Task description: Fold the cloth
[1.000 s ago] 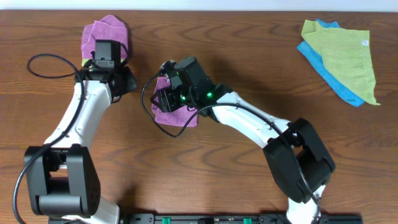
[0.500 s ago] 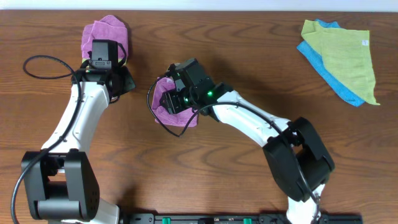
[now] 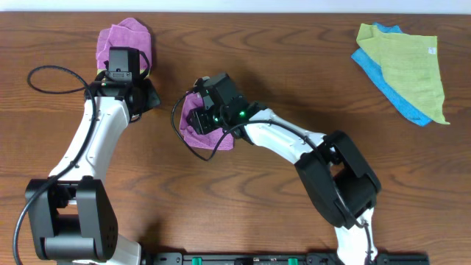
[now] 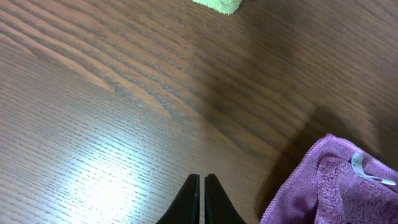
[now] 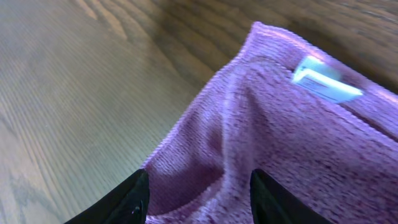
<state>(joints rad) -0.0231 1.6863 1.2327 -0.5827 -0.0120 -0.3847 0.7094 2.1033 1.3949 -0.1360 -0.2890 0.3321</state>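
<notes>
I next grab the lilac cloth (image 3: pixel 212 138) by its raised fold with my right gripper, to pull the bunched layer flat and finish folding.
The lilac cloth (image 3: pixel 212 138) lies bunched and partly folded at the table's centre, mostly under my right wrist. In the right wrist view the cloth (image 5: pixel 280 137) fills the right and lower part of the frame, its white tag (image 5: pixel 323 81) near the far edge. My right gripper (image 5: pixel 199 186) is open, its fingers straddling a raised fold of the cloth; from overhead the right gripper (image 3: pixel 197 118) sits on the cloth's left part. My left gripper (image 4: pixel 202 182) is shut and empty over bare wood, left of the cloth's corner (image 4: pixel 336 186). From overhead the left gripper (image 3: pixel 151 96) is apart from the cloth.
A second purple wad (image 3: pixel 125 37) lies at the back left behind my left wrist. A yellow-green cloth (image 3: pixel 408 62) on a blue one (image 3: pixel 368 60) lies at the back right. A yellow-green scrap (image 4: pixel 216 5) shows at the left wrist view's top edge.
My right gripper has shifted a little left over the lilac cloth, and the right arm's elbow has swung left. My left arm rose slightly early on, then stayed still.
</notes>
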